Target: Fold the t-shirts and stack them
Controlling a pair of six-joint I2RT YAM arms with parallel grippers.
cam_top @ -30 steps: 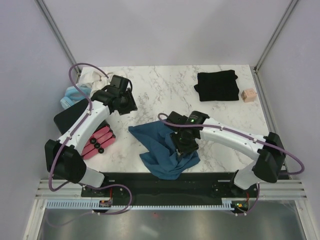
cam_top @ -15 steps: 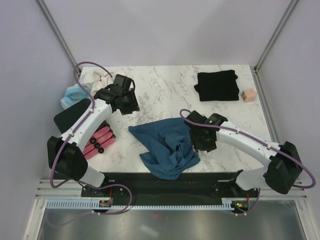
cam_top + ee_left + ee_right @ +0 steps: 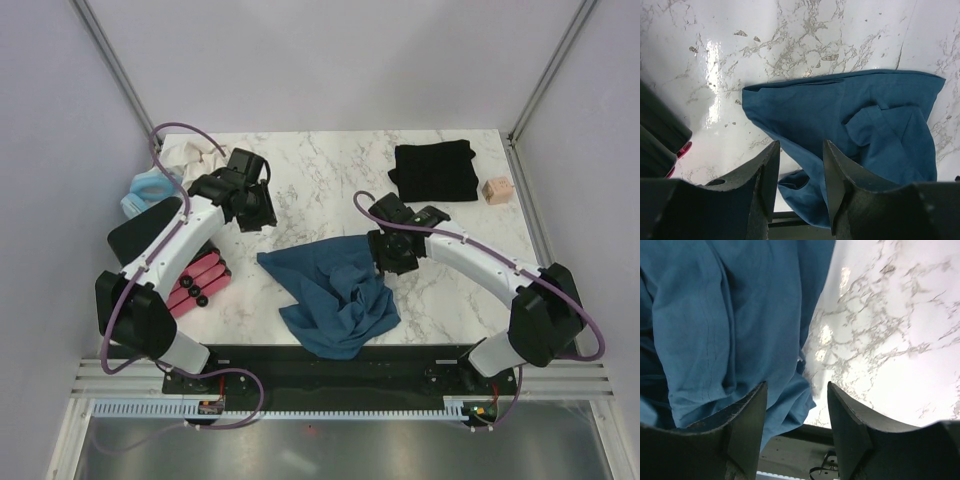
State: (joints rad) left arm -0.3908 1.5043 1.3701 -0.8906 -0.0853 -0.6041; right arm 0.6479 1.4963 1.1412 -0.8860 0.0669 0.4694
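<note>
The teal t-shirt has loose fabric at its side edge, and my right gripper needs to grab it there next to pull the t-shirt across for folding.
The dark teal-blue t-shirt [image 3: 330,295] lies crumpled near the table's front middle. It also shows in the left wrist view as a teal t-shirt [image 3: 850,130] and in the right wrist view as a teal t-shirt [image 3: 725,325]. A black t-shirt [image 3: 433,170] lies folded at the back right. My right gripper [image 3: 386,256] hovers at the teal shirt's upper right edge. In its wrist view the right gripper [image 3: 796,410] is open and holds nothing. My left gripper [image 3: 260,213] stands open and empty over bare marble, up and left of the shirt; in its wrist view the left gripper [image 3: 800,165] holds nothing.
At the left edge lie a pale blue ring-shaped item [image 3: 143,190], a cream cloth [image 3: 183,152], a flat black pad [image 3: 140,236] and pink ribbed pieces [image 3: 197,281]. A small wooden cube [image 3: 496,190] sits right of the black shirt.
My right gripper has left the middle of the teal shirt, swinging right and then back to its upper right edge. Its jaws stand wider. The left arm barely shifted.
</note>
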